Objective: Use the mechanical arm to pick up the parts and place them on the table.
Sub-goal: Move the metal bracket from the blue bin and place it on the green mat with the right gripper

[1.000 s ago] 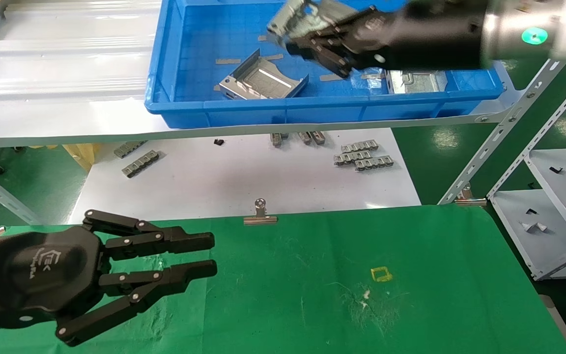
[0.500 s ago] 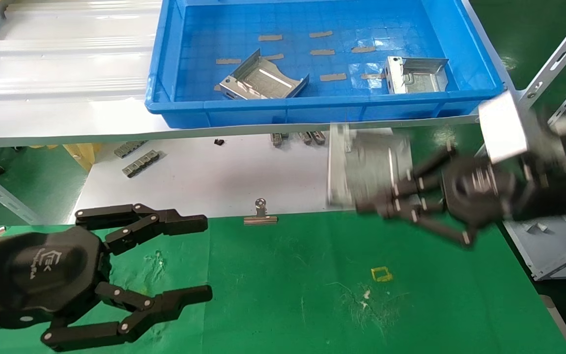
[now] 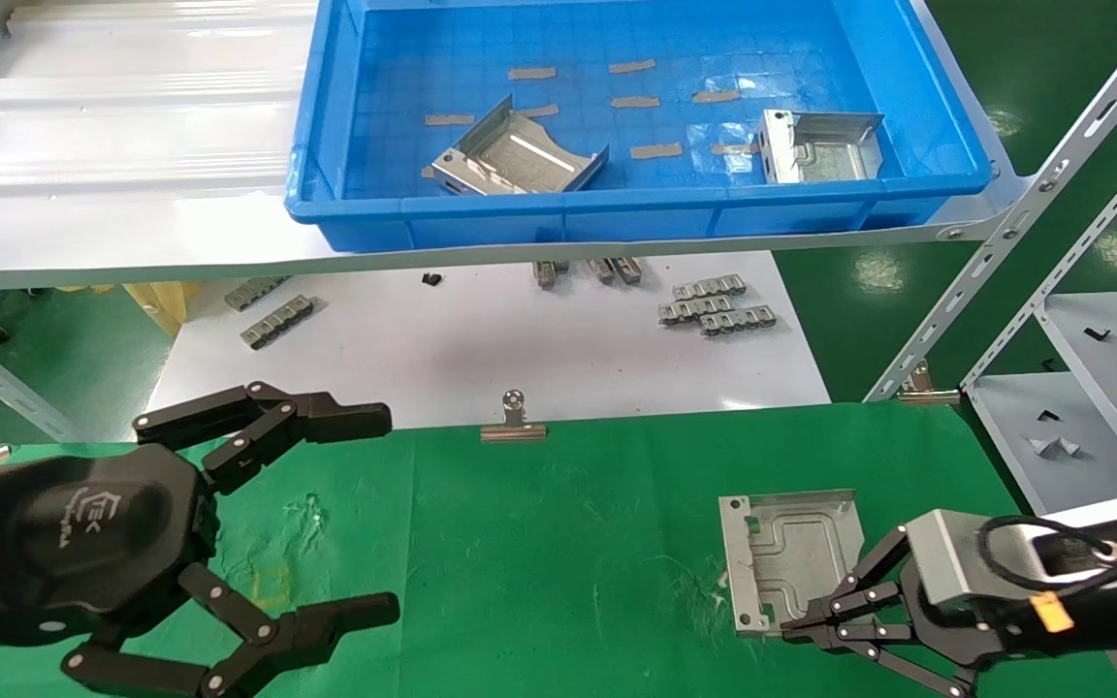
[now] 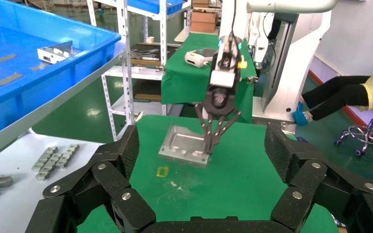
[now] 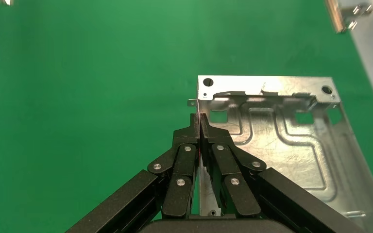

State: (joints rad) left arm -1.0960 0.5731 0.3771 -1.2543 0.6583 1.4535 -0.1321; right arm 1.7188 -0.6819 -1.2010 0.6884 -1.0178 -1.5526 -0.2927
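The silver tray part's edge (image 3: 740, 564) (image 5: 252, 84) still hangs above the green cloth, so it's too early to let go; my right gripper should lower the tray part about 3 cm before releasing it.
My right gripper (image 3: 793, 630) is shut on one side wall of a silver tray part (image 3: 791, 555), held flat and low over the right side of the green table (image 3: 568, 543). The tray still hangs a little above the cloth. The right wrist view shows the gripper (image 5: 200, 119) with its jaws pinching the thin wall of the tray (image 5: 281, 141). The left wrist view shows the same tray (image 4: 182, 143). Two more tray parts (image 3: 518, 155) (image 3: 822, 145) lie in the blue bin (image 3: 617, 215). My left gripper (image 3: 386, 514) is wide open and empty over the table's left side.
A white board (image 3: 481, 339) behind the table carries small grey ridged strips (image 3: 714, 305). A metal clip (image 3: 514, 424) sits on the table's far edge. A grey slotted rack (image 3: 1053, 320) stands to the right. A white shelf (image 3: 112, 145) holds the bin.
My right gripper carried the tray from above the bin down to the right side of the table. My left gripper's fingers spread wider.
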